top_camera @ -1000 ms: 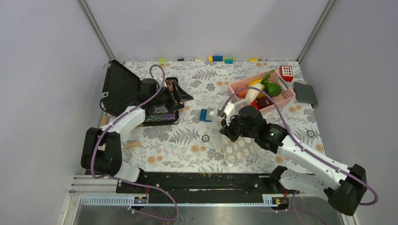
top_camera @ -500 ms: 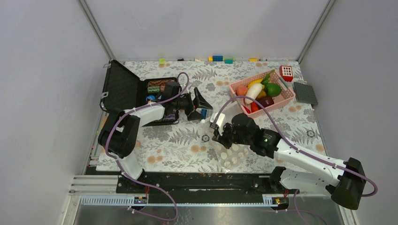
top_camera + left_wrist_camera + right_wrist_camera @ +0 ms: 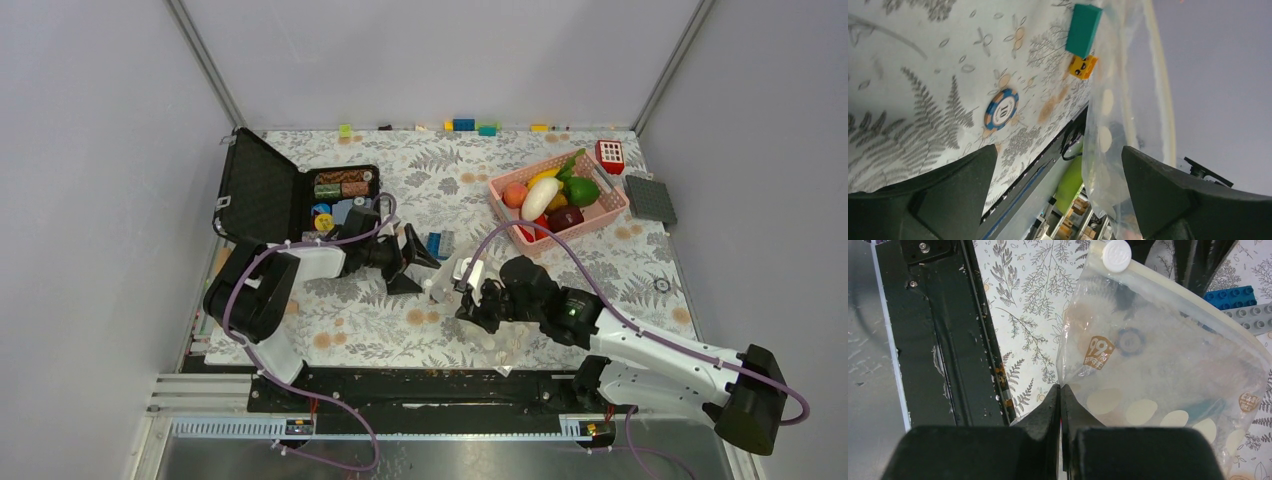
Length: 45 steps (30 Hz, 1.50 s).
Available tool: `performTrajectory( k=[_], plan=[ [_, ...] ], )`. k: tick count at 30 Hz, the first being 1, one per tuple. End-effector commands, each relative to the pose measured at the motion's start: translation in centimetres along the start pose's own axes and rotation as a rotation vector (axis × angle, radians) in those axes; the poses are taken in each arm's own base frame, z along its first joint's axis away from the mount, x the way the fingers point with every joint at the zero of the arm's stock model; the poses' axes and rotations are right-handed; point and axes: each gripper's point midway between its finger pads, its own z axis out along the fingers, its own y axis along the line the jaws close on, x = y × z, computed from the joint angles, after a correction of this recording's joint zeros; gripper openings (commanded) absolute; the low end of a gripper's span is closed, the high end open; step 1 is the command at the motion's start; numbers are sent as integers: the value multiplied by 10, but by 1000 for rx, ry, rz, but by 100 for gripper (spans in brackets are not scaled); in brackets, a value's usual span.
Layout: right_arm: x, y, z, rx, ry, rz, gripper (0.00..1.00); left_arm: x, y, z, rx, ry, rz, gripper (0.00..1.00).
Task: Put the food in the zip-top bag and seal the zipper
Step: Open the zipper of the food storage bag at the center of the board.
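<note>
The left gripper grabs the zip-top bag by its zipper edge next, so the bag's opening hangs open for placing the food inside.
The clear zip-top bag hangs from my right gripper, which is shut on its lower edge. The zipper runs along the bag's far edge, with a white slider at its left end. In the top view my right gripper holds the bag low near the table's front. My left gripper is open right beside the bag's zipper edge. In the left wrist view the bag hangs between the fingers, close to the right one. The food lies in the pink basket: white radish, green pepper, peach.
An open black case with small items stands at the left. A blue brick lies behind the left gripper. A poker chip lies on the cloth. A grey baseplate lies at the right. Bricks line the back wall.
My left gripper has left the black case and moved right and forward to the bag, jaws open. My right gripper has carried the bag left and towards the front edge.
</note>
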Motion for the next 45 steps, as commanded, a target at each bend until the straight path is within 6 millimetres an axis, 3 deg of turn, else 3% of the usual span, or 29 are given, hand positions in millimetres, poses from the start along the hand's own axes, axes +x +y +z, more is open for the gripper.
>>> performTrajectory(
  k=[1,17,24,30,31,33,37,39,42,45],
  plan=[
    [-16,2,0,-7,-61,-13,0,-2,-12,-10,5,-57,45,96],
    [-13,3,2,-21,-34,-28,0,-12,-39,-2,27,-41,75,90],
    [-19,-3,4,6,-49,-37,0,7,-39,12,-11,13,88,58],
    [-21,-3,8,-2,-50,-35,0,7,-41,15,-9,18,96,35],
    [-21,-3,8,-3,-48,-32,0,8,-45,15,2,24,107,29],
    [-19,-3,10,-1,-42,-23,0,12,-54,17,30,36,137,3],
    [-23,-7,9,31,-43,26,2,15,-74,13,95,27,224,0],
    [-31,-9,4,52,-55,66,18,15,-90,4,127,0,302,0],
    [-48,-8,-9,73,-87,119,57,14,-119,-17,152,-75,472,0],
    [-74,-7,-34,97,-181,151,93,7,-154,-49,97,-242,698,0]
  ],
)
